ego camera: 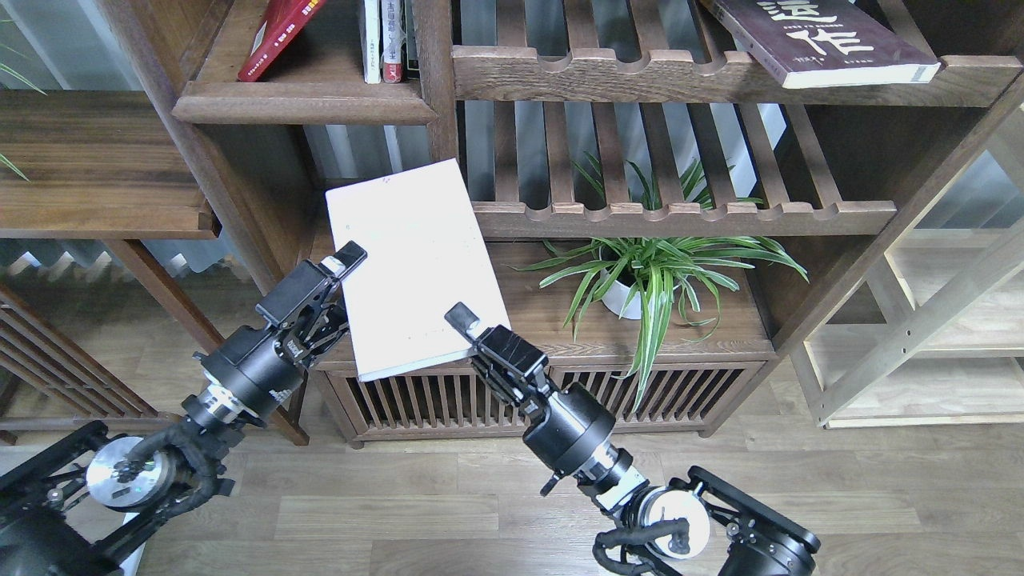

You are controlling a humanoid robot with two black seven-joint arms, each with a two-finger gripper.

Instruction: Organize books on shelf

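Next, my left gripper grabs the white book by its edge (347, 288) to put the book on the shelf among the others.
My right gripper (470, 326) is shut on the lower right corner of the plain white book (412, 264) and holds it tilted in front of the dark walnut shelf (304, 102), over the lower left bay. My left gripper (346, 280) is at the book's left edge, open. One of its fingers (350, 256) lies over the cover and the other is hidden under the book. The red book (276, 36) leans in the top left compartment. The dark brown book with white characters (816, 36) lies on the top right slatted rack.
Two upright books (384, 40) stand beside the red one. A potted spider plant (648, 272) sits on the board under the middle slatted rack (680, 216). Slatted cabinet doors (432, 400) are below. Pale frame shelving (920, 320) stands at the right.
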